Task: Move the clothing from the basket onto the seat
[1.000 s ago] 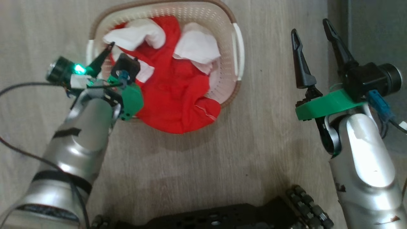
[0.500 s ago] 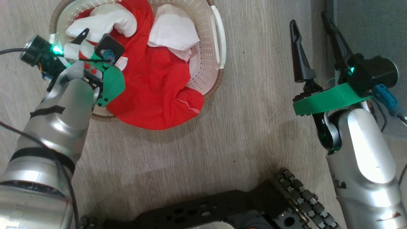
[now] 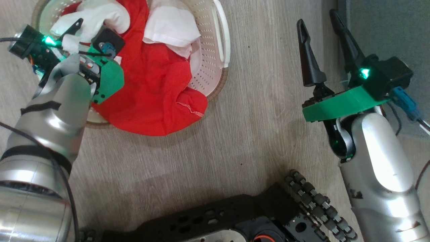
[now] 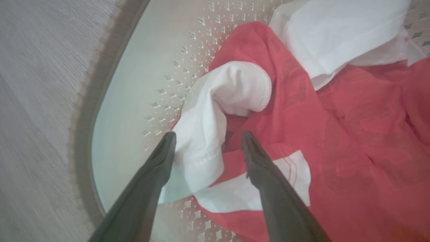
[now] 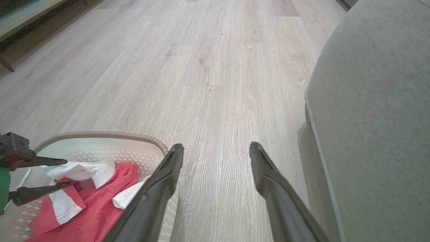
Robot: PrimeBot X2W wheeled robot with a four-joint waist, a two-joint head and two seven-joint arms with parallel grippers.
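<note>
I should next grab the clothing by its white sleeve (image 3: 93, 16) with my left gripper, to move it from the basket onto the seat (image 3: 386, 27).
The cream basket (image 3: 220, 40) stands on the wood floor at the upper left, holding the clothing (image 3: 158, 84), red fabric with white sleeves; one red fold hangs over the near rim. My left gripper (image 3: 85, 28) hangs open inside the basket's left end. In the left wrist view its fingertips (image 4: 208, 134) straddle a rolled white sleeve (image 4: 215, 121) beside the basket wall (image 4: 134, 84), without pinching it. My right gripper (image 3: 317, 20) is open and empty above bare floor, between the basket and the grey-green seat (image 3: 386, 27). The seat (image 5: 376, 117) fills the right side of the right wrist view.
My dark wheeled base (image 3: 235, 218) with its roller wheel (image 3: 315, 198) lies along the bottom edge. Bare floor (image 3: 262, 111) separates basket and seat. A black cable (image 3: 63, 188) loops by my left forearm. Low dark furniture (image 5: 20, 20) stands far off.
The whole head picture has shifted, so basket and arms sit further up and left: the camera moved. My left gripper stays open over the white sleeve; the right stays open.
</note>
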